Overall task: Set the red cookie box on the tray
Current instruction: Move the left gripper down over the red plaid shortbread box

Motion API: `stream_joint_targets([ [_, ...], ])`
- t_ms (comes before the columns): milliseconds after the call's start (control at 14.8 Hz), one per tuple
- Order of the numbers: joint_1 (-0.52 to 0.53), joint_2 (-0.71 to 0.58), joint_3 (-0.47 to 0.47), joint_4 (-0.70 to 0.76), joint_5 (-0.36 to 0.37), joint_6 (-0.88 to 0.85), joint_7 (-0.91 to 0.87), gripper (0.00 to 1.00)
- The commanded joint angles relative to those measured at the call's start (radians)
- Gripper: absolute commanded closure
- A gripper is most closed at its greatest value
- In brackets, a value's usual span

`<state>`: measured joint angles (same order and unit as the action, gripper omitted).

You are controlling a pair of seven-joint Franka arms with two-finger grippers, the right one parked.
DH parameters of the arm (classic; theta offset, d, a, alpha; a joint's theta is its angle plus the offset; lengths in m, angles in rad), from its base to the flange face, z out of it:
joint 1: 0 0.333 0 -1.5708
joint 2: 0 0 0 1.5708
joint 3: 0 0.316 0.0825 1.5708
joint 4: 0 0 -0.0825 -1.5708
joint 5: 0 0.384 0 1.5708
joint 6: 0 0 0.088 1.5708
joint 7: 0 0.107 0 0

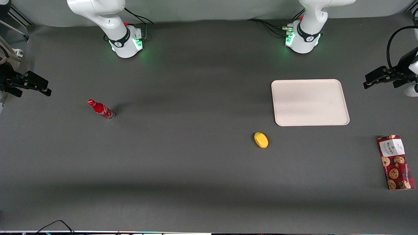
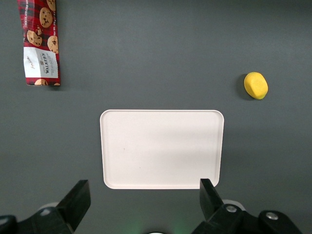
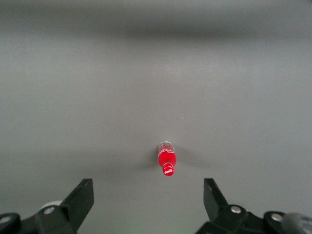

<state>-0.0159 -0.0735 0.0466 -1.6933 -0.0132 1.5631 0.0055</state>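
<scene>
My left gripper grabs the red cookie box by its middle [image 1: 394, 161] beside the white label next, to set it on the tray [image 1: 310, 102].
The red cookie box [image 1: 395, 162] lies flat on the dark table at the working arm's end, nearer to the front camera than the tray [image 1: 310, 102]. Its white label end points toward the tray. The cream tray has nothing on it. The left wrist view looks straight down on the tray [image 2: 162, 148] and the box [image 2: 41, 44]. My left gripper [image 2: 144, 184] hangs high above the tray's edge nearest the arm's base. It is open wide, with nothing between its black fingers [image 2: 78, 197]. It is at the right edge of the front view.
A yellow lemon-like object [image 1: 261, 140] lies near the tray's corner, closer to the front camera. A small red bottle [image 1: 100, 109] stands toward the parked arm's end. My black grippers [image 1: 380, 76] jut in at the table's ends.
</scene>
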Motion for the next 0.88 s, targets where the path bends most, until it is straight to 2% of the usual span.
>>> stream_joint_targets([
  [0,-0.009,-0.009,0.006,-0.009,-0.008,-0.001,-0.018,0.0],
  [404,0.001,0.027,0.025,-0.002,-0.002,0.009,-0.031,0.0],
  [539,-0.001,0.101,0.082,0.059,0.012,0.006,-0.122,0.0],
  [809,0.016,0.253,0.099,0.15,0.096,0.047,-0.041,0.0],
])
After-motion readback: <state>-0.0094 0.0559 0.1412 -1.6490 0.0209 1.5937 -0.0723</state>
